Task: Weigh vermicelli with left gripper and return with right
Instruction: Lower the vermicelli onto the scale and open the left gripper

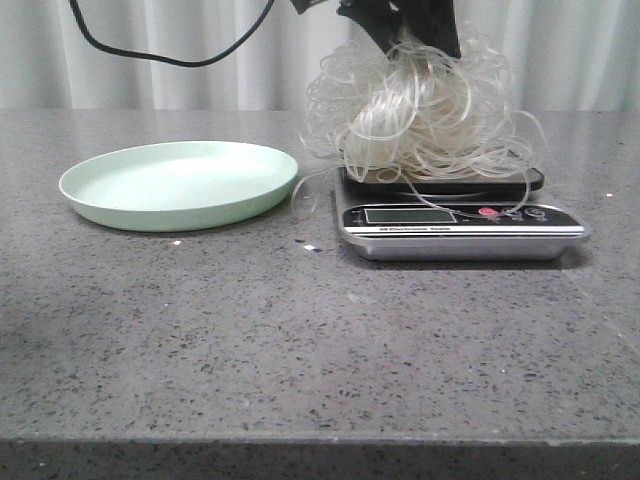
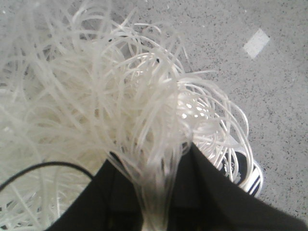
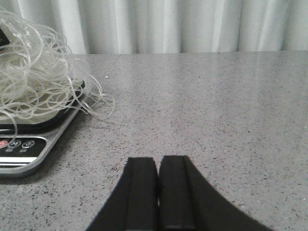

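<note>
The bottom of the vermicelli is on the scale's black platform, so it would stay there. I need to open my left gripper.
The vermicelli [image 1: 420, 115] is a big whitish tangle of glassy strands whose underside rests on the platform of the kitchen scale [image 1: 460, 228]. My left gripper [image 1: 418, 45] comes down from above into the top of the tangle. In the left wrist view the black fingers [image 2: 211, 192] are shut on a bundle of vermicelli [image 2: 120, 110] strands, my left gripper [image 2: 152, 153] pinching them. My right gripper [image 3: 158, 161] is shut and empty, low over the table to the right of the scale [image 3: 29, 147] and the vermicelli [image 3: 33, 82]. It is out of the front view.
A pale green plate [image 1: 180, 185] sits empty on the grey speckled table [image 1: 300, 340], left of the scale. Stray strands hang over the scale's edges. A black cable [image 1: 170, 55] loops in front of the white curtain behind.
</note>
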Robot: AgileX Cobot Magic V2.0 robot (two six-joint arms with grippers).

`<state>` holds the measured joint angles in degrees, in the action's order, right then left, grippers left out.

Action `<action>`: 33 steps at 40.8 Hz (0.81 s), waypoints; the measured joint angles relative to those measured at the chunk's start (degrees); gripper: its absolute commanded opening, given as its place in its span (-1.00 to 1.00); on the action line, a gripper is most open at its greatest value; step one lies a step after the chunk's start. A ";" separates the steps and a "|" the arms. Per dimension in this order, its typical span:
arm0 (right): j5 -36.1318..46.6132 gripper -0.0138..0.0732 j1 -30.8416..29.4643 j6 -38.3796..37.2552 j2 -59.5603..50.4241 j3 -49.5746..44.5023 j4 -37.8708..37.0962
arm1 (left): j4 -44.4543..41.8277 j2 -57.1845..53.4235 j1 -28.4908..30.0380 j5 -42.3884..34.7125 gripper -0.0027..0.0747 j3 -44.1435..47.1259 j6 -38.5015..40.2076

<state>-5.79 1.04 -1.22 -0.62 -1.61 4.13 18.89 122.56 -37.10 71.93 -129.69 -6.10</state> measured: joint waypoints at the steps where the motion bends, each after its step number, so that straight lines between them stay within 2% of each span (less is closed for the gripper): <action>1: 0.00 -0.34 0.00 0.00 0.00 0.00 0.00 | 0.00 0.00 0.00 0.00 -0.57 0.00 0.00; 4: 0.00 -0.34 0.00 0.00 0.00 0.00 0.00 | 0.08 0.00 0.00 0.00 -0.50 0.00 0.00; 7: 0.00 -0.34 0.00 0.00 0.00 0.00 0.00 | 0.08 0.00 0.00 0.00 -0.33 0.00 0.00; 14: 0.00 -0.34 0.00 0.00 0.00 0.00 0.00 | 0.08 0.00 0.00 0.00 0.30 0.00 0.00; 17: 0.00 -0.34 0.00 0.00 0.00 0.00 0.00 | 0.12 0.00 0.00 0.00 0.46 0.00 0.00; 33: 0.00 -0.34 0.00 0.00 0.00 0.00 0.00 | 0.66 -3.40 0.00 0.00 0.50 -0.25 0.00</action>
<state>-5.79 1.04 -1.22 -0.62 -1.61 4.13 19.55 119.16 -37.10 71.93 -129.94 -6.10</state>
